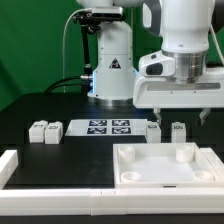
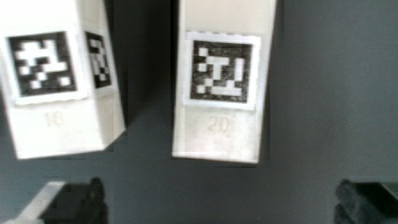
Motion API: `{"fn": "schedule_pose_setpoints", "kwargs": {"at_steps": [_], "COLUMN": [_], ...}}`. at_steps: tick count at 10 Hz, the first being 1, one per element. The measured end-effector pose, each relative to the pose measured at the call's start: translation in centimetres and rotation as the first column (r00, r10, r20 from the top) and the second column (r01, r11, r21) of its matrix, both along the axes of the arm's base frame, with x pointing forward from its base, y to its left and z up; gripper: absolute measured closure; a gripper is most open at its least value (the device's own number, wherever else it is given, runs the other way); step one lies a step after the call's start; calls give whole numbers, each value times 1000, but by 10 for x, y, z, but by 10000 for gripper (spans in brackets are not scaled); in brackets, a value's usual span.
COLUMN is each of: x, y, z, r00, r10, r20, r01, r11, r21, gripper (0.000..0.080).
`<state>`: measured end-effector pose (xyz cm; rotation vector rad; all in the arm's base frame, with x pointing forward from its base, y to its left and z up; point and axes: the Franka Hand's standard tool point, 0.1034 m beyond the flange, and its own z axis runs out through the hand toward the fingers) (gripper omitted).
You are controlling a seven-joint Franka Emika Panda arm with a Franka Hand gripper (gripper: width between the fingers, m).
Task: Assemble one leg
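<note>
Next, my gripper grabs the leg farther from the marker board by its tagged body [image 2: 221, 78] to fill the panel's corner socket.
Two small white legs with marker tags stand side by side on the black table, one [image 1: 153, 128] beside the other [image 1: 178, 130], just behind the white panel [image 1: 165, 172]. My gripper [image 1: 180, 115] hangs a little above them, open and empty. In the wrist view the two legs [image 2: 226, 90] [image 2: 63, 85] lie ahead of my gripper [image 2: 221, 205]. Its dark fingertips [image 2: 71, 203] are spread wide, with only bare table between them. Two more legs [image 1: 38, 130] [image 1: 53, 128] stand at the exterior view's left.
The marker board [image 1: 108, 126] lies flat between the two pairs of legs. The large white panel has round corner sockets. A white raised border [image 1: 8, 165] runs along the table's front and left. The robot base [image 1: 110, 70] stands behind.
</note>
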<state>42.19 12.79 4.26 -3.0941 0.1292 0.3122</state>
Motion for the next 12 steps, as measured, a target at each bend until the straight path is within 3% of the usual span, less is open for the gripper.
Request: {"fn": "schedule_pose_setpoints", "kwargs": {"at_steps": [4,6,7,12], "x": [-10,-25,-19,-32], "y": [-5,-5,-1,5], "z": [-3,-3,-9,-16], "r00": [932,829,821,821], "r10": [13,10,12,35], "r20": [-362,-560,-571,-570], "r01": [-21,-28,-28,-48], "r11": [1000,999,999,999], "r21": [-19,-23,-19,-8], "gripper": [151,151,151,151]}}
